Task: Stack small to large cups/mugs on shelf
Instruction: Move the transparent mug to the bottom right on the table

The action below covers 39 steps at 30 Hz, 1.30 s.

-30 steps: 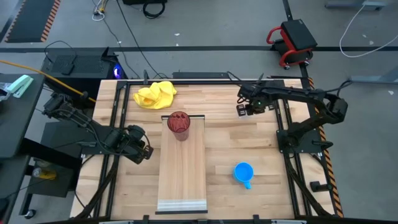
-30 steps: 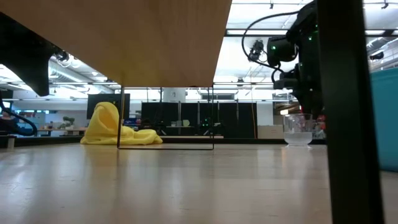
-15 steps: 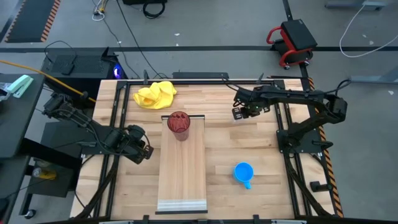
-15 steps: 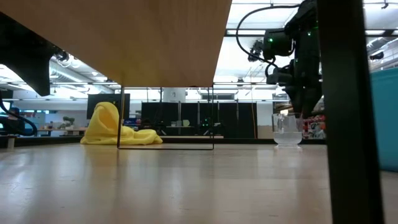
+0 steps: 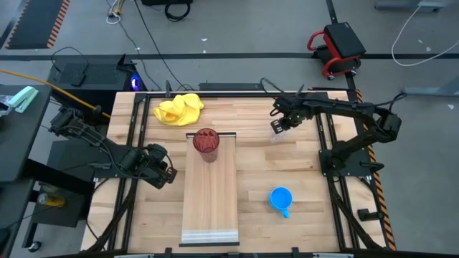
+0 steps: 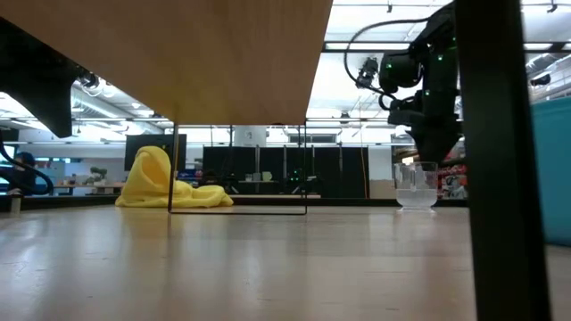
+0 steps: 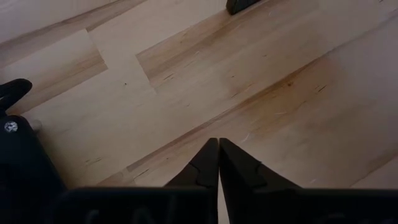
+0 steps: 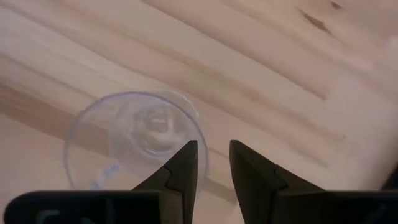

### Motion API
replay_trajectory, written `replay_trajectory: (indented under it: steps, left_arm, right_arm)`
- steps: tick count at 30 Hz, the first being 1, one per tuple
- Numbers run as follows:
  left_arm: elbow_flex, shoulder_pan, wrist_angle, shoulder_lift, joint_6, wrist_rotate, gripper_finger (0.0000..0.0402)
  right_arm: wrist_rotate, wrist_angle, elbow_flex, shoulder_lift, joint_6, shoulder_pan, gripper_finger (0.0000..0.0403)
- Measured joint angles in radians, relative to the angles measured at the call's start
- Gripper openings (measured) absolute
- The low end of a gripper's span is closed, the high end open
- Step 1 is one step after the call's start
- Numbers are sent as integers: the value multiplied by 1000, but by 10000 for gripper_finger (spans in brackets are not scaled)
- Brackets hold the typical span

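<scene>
The clear glass cup should be moved to the other side of the blue mug, so my right gripper should next take hold of the glass cup by its rim.
A small clear glass cup stands upright on the table at the far right, also seen in the low view. My right gripper points down over the cup's rim with a narrow gap between its fingers, one finger above the cup's inside and one outside. The dark red ribbed tumbler stands on the far end of the pale shelf. The blue mug sits on the table to the shelf's right. At the table's left, my left gripper is shut and holds nothing, its tips above bare wood. My right gripper comes from above at the cup's rim, with one finger over the inside and the other outside. Whether either finger touches the glass, I cannot tell. The cup stands upright with its base on the table.
A crumpled yellow cloth lies at the far left of the table. The shelf runs from near to far down the middle, and the low view shows its underside. Bare tabletop lies between shelf and cup.
My right gripper has swung a little toward the table's left, then partly back, and has rolled about its own axis. The glass cup now stands a little farther toward the table's left than a second ago, still upright on the table.
</scene>
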Motion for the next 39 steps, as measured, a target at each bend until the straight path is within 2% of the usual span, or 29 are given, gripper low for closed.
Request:
replay_trajectory:
  steps: [5,14,22,33,39]
  left_arm:
    - [0,0,0,0,0,0,9]
    - [0,0,0,0,-1,0,26]
    - [0,0,0,0,-21,0,10]
    - [0,0,0,0,-20,0,30]
    - [0,0,0,0,-20,0,20]
  right_arm:
    - [-22,28,0,0,-79,-6,100]
    - [-25,27,0,0,-205,-33,100]
    - [-33,50,0,7,-268,-45,100]
    - [-44,58,0,62,-272,-42,100]
    - [-45,57,0,60,-213,-42,90]
